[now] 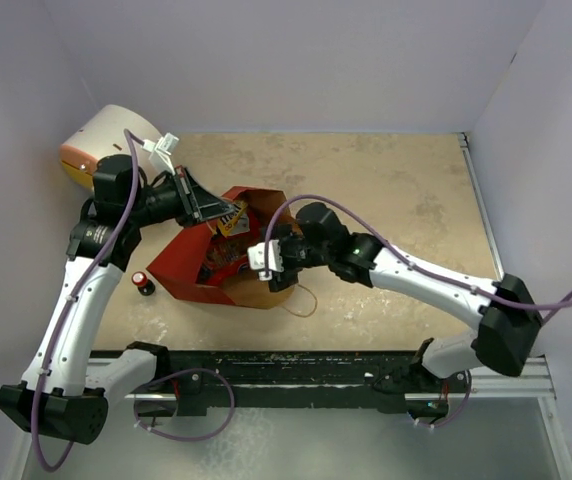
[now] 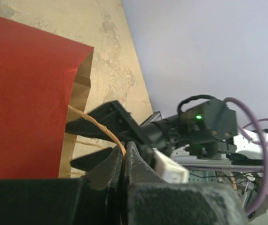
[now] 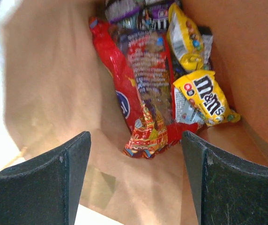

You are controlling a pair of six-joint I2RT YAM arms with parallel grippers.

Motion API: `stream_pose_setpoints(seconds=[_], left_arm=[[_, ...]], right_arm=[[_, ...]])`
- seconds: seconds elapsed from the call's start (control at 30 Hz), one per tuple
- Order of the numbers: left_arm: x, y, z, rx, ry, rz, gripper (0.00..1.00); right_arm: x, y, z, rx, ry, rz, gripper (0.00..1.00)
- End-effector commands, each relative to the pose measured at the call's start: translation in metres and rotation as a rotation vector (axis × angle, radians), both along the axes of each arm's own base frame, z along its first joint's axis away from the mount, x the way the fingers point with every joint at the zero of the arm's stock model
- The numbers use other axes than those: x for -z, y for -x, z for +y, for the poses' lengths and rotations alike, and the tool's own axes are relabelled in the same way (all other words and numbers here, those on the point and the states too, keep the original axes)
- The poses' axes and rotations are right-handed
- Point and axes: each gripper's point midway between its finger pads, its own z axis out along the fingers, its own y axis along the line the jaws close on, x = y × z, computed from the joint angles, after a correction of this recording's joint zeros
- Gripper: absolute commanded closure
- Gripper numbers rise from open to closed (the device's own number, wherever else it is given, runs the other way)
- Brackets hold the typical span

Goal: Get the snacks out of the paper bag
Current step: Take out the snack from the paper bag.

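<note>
Next, my right gripper reaches the large red-and-clear bag and grabs its near end (image 3: 148, 138), so its body stays free to leave the paper bag.
The paper bag (image 1: 181, 262), red outside and brown inside, lies on its side mid-table with its mouth toward the right arm. My left gripper (image 1: 209, 206) is shut on the bag's string handle (image 2: 107, 132) at the far rim and holds the mouth up. My right gripper (image 1: 278, 255) is open at the bag's mouth; in the right wrist view its fingers (image 3: 73, 161) frame the kraft inside (image 3: 45, 93). The snacks lie deep in the bag: a large red-and-clear bag (image 3: 145, 79), a yellow candy packet (image 3: 206, 96), a second yellow packet (image 3: 185, 37) and dark wrappers (image 3: 134, 9).
A white drum with an orange-yellow end (image 1: 101, 140) stands at the back left by the wall. A small red-capped dark thing (image 1: 143, 283) lies left of the bag. A second string handle (image 1: 304, 300) trails on the table near the bag's near rim.
</note>
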Motion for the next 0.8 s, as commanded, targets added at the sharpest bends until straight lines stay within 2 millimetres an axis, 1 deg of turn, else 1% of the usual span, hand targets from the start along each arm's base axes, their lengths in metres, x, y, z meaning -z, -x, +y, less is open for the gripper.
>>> stream_pose_setpoints(seconds=[0.0,0.03,0.13,0.23,0.27,0.3,0.33,0.4,0.47,0.5,0.53,0.6,0.63,0.67,0.7,0.77], left_arm=[[-0.02,0.005,-0.004,0.029,0.031,-0.025,1.0],[-0.021,0.006,-0.004,0.025,0.034,-0.023,1.0],[-0.024,0.007,-0.002,0.006,0.032,-0.018,1.0],[-0.024,0.009,-0.003,0.017,0.036,-0.001,1.0],[-0.023,0.009,-0.004,0.024,0.038,0.004,1.0],[-0.022,0.01,-0.004,0.03,0.038,0.01,1.0],[-0.021,0.01,-0.004,0.035,0.037,0.015,1.0],[-0.019,0.011,-0.004,0.036,0.03,0.031,1.0],[-0.02,0.012,-0.004,0.034,0.028,0.042,1.0],[-0.021,0.013,-0.003,0.033,0.025,0.045,1.0],[-0.022,0.013,-0.003,0.03,0.023,0.044,1.0],[-0.024,0.014,-0.002,0.028,0.019,0.044,1.0],[-0.024,0.015,-0.002,0.026,0.016,0.046,1.0],[-0.024,0.015,-0.002,0.024,0.012,0.048,1.0],[-0.023,0.015,-0.001,0.023,0.008,0.048,1.0],[-0.023,0.015,-0.001,0.019,0.003,0.052,1.0]], right_arm=[[0.007,-0.038,0.014,-0.017,0.092,-0.216,0.2],[0.014,-0.042,0.016,-0.028,0.116,-0.229,0.2],[0.041,-0.046,0.024,-0.073,0.173,-0.213,0.19],[0.055,-0.066,0.035,-0.027,0.197,-0.23,0.2],[0.057,-0.078,0.037,0.014,0.205,-0.253,0.2],[0.062,-0.088,0.038,0.055,0.223,-0.266,0.21],[0.073,-0.095,0.037,0.078,0.256,-0.265,0.22],[0.084,-0.102,0.034,0.084,0.316,-0.283,0.26],[0.087,-0.109,0.031,0.111,0.329,-0.319,0.28],[0.085,-0.113,0.031,0.129,0.32,-0.34,0.3],[0.083,-0.115,0.03,0.144,0.311,-0.355,0.33],[0.078,-0.119,0.032,0.162,0.291,-0.368,0.44],[0.075,-0.118,0.034,0.162,0.283,-0.364,0.53],[0.074,-0.117,0.035,0.16,0.278,-0.356,0.57],[0.072,-0.115,0.037,0.153,0.27,-0.35,0.64],[0.067,-0.111,0.041,0.152,0.243,-0.342,0.75]])
